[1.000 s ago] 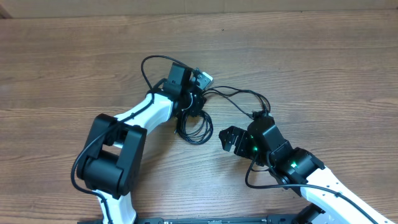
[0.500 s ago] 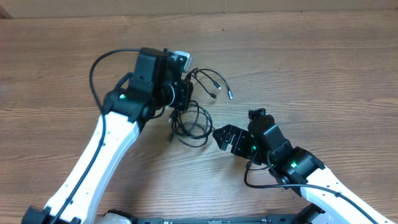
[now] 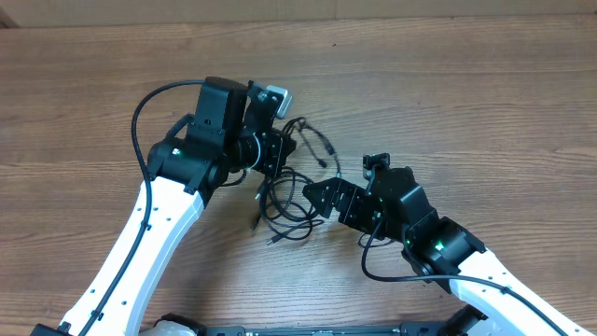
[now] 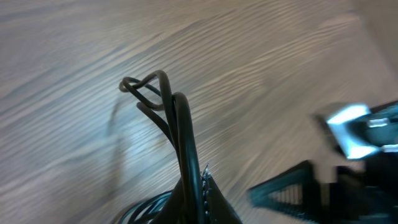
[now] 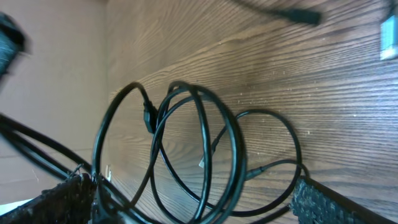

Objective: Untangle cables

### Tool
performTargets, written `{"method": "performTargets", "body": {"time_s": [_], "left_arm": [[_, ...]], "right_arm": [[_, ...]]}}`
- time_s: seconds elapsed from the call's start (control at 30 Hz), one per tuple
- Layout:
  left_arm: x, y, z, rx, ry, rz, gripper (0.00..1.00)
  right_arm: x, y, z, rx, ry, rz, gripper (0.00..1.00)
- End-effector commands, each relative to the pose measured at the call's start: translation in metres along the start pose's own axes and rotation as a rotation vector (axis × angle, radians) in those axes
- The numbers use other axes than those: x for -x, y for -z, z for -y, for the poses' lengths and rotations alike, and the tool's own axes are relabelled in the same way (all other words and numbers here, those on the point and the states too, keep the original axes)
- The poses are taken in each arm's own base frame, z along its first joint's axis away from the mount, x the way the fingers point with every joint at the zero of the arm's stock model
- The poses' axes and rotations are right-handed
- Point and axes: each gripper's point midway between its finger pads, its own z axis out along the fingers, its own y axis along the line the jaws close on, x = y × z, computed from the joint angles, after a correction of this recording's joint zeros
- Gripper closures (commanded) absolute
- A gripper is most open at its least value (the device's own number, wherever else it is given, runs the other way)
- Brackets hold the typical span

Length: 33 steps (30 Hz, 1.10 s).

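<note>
The cables hang from the closed fingers high above the wooden tabletop, but it is too early for my left gripper to release them. It should lift them about 6 cm and move them about 4 cm to the left first.
The cables [image 3: 284,201] are thin black cords hanging in a loose coil from my left gripper above the wooden table, with plug ends trailing at the upper right [image 3: 322,161] and lower left [image 3: 270,239]. My left gripper [image 3: 278,154] is shut on a few strands at the coil's top; in the left wrist view the strands [image 4: 177,118] rise out of the closed jaws [image 4: 199,205]. My right gripper [image 3: 317,198] is open at the coil's right edge. In the right wrist view the loops [image 5: 199,143] lie between its spread fingers [image 5: 196,205].
The wooden table [image 3: 485,103] extends all around. A cardboard wall [image 3: 308,7] runs along the back edge. Thicker black cords [image 3: 140,112] [image 3: 368,266] loop off the left arm and the right arm.
The right gripper has moved left until its open fingers reach the coil. The left gripper keeps its hold on the strands. The cable ends that stretched right are drawn back towards the bunch.
</note>
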Motion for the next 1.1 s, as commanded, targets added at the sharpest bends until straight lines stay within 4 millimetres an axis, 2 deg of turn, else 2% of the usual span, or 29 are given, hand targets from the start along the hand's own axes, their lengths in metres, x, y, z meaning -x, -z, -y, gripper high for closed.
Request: {"method": "performTargets", "body": {"time_s": [0.0, 0.2, 0.37, 0.43, 0.47, 0.53, 0.67, 0.77, 0.9, 0.97, 1.07], "left_arm": [[0.008, 0.007, 0.029, -0.149, -0.044, 0.019, 0.96], [0.004, 0.003, 0.039, -0.163, -0.062, 0.004, 0.96], [0.003, 0.002, 0.042, -0.16, -0.074, 0.003, 0.96], [0.003, 0.0, 0.033, -0.109, -0.071, 0.005, 0.96], [0.003, 0.0, 0.029, -0.085, -0.069, 0.005, 0.96], [0.001, 0.0, 0.027, -0.073, -0.062, -0.006, 0.96], [0.009, 0.003, 0.031, -0.102, -0.05, 0.027, 0.96], [0.034, 0.017, 0.045, -0.204, -0.01, 0.116, 0.96], [0.07, 0.055, 0.056, -0.359, 0.028, 0.246, 0.96], [0.08, 0.069, 0.043, -0.353, 0.068, 0.293, 0.96], [0.083, 0.081, 0.007, -0.284, 0.145, 0.323, 0.96]], "right_arm": [[-0.006, -0.007, -0.001, 0.019, 0.009, -0.041, 0.0], [-0.009, -0.017, -0.006, 0.056, 0.013, -0.075, 0.0], [-0.009, -0.02, -0.001, 0.034, 0.008, -0.076, 0.0], [-0.008, -0.02, 0.002, 0.023, 0.072, -0.068, 0.0], [-0.007, -0.02, 0.003, 0.026, 0.18, -0.067, 0.0], [-0.012, -0.019, 0.01, 0.003, 0.317, -0.089, 0.0], [-0.022, -0.017, 0.036, -0.097, 0.319, -0.137, 0.0], [-0.023, -0.014, 0.054, -0.183, 0.303, -0.14, 0.01], [-0.017, -0.012, 0.082, -0.32, 0.287, -0.112, 0.1], [-0.012, -0.011, 0.097, -0.399, 0.277, -0.086, 0.15], [-0.003, -0.004, 0.117, -0.513, 0.182, -0.012, 0.16]]}}
